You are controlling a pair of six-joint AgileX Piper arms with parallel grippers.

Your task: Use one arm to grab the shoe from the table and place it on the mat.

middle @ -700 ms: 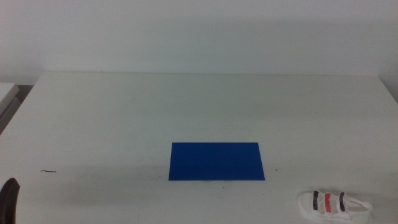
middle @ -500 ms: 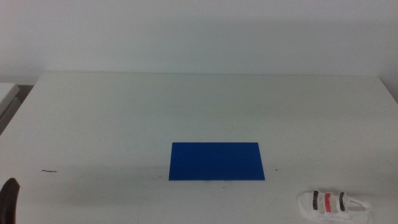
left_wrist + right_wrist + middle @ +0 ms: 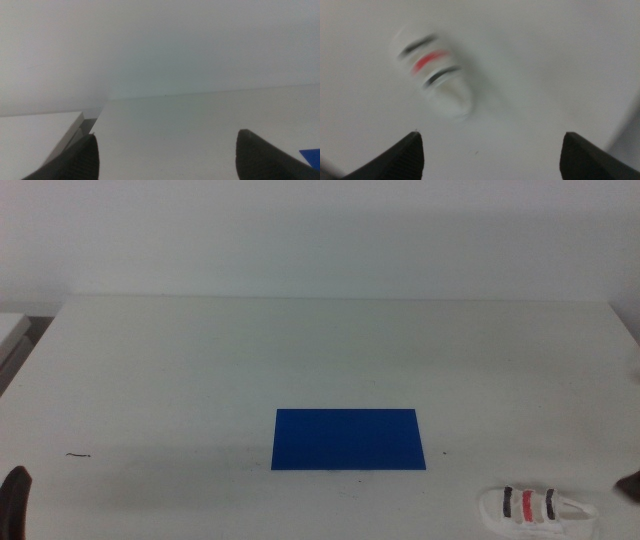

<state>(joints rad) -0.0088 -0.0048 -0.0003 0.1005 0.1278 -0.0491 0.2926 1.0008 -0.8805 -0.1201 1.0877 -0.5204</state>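
I should grab the shoe with my right gripper next, by its facing sides at the dark strap [image 3: 550,505] nearest the shoe's heel, because the shoe's toe [image 3: 490,506] is rounded.
The shoe [image 3: 535,507], white with two dark straps and one red, lies on the table [image 3: 200,360] near the front right corner. The dark-blue mat [image 3: 348,439] lies flat at the table's middle front, apart from the shoe. My right gripper [image 3: 491,137] is open and empty above the table, with the blurred shoe [image 3: 432,75] ahead of its jaws. In the middle view only its dark tip [image 3: 628,484] shows at the right edge, just right of the shoe. My left gripper [image 3: 167,134] is open and empty; it waits at the front left [image 3: 15,500].
A small dark scrap [image 3: 78,455] lies on the table at the front left. A white surface [image 3: 12,328] stands beside the table's far left corner. A corner of the mat [image 3: 312,154] shows in the left wrist view.
The tip of my right gripper has come into the middle view at the right edge, near the shoe. The shoe, the mat and my left gripper have not moved.
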